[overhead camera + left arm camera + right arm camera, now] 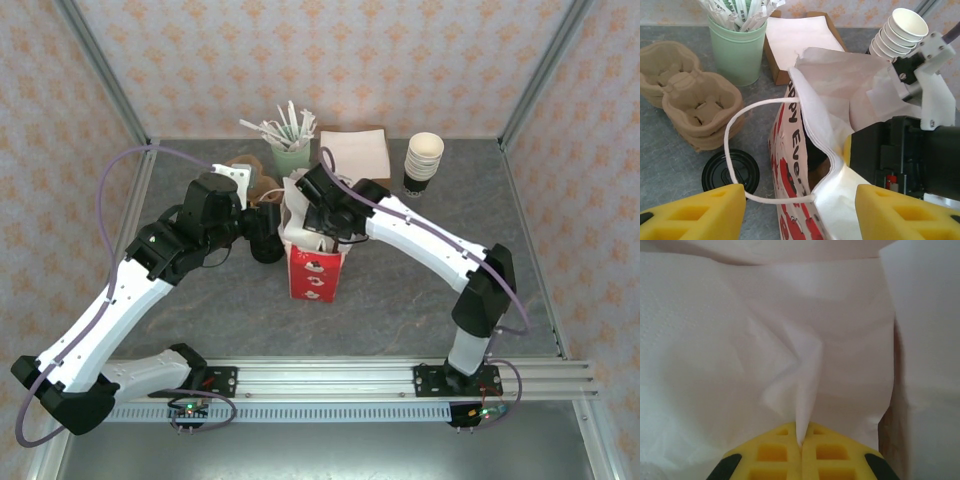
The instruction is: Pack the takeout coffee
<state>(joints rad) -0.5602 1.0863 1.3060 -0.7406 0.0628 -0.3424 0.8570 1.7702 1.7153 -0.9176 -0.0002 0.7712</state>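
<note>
My right gripper's fingers hold the napkin's fold inside the bag's opening. The napkin would end in the bag, still folded, so my right gripper should release it.
The red-and-white paper bag (315, 270) stands upright mid-table with its mouth open. My right gripper (801, 437) reaches into that mouth from the right, shut on a pinched fold of white napkin (790, 340). The napkin (865, 95) bulges out of the bag's top. My left gripper (800, 200) is open at the bag's left side. Its yellow fingers (695, 210) straddle the bag's rim (810, 130) and its white cord handle (740, 115) without pressing them. The takeout coffee is hidden; something dark lies deep in the bag, and I cannot tell what.
A green cup of wrapped straws (291, 150) and a box of napkins (355, 150) stand behind the bag. Stacked lidless cups (423, 160) are at the back right. Cardboard cup carriers (690, 100) and a stack of black lids (730, 172) sit left of the bag.
</note>
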